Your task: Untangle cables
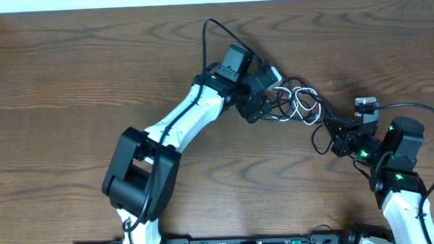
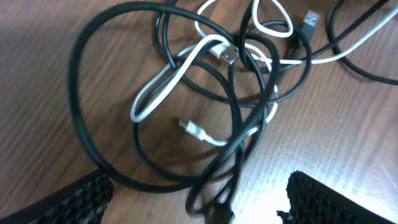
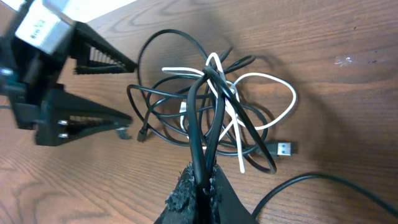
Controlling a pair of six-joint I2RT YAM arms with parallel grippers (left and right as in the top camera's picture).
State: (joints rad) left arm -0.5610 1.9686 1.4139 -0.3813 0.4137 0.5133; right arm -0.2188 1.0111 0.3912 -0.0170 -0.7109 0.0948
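Note:
My left gripper grabs the black cord at the tangle's edge next, opposite my right gripper, to pull the cables apart.
The cables are a tangle of thin black cords and a white one on the wooden table, right of centre. In the left wrist view the knot fills the frame, with a white plug end and a USB plug. My left gripper is open over the tangle's left edge, a black cord running between its fingers. It also shows in the overhead view. My right gripper is shut on black cables that rise from the knot; it sits right of the tangle.
A USB plug lies on the table by the knot. A thicker black wire arcs over my right arm, and another runs over my left arm. A small grey part sits near my right gripper.

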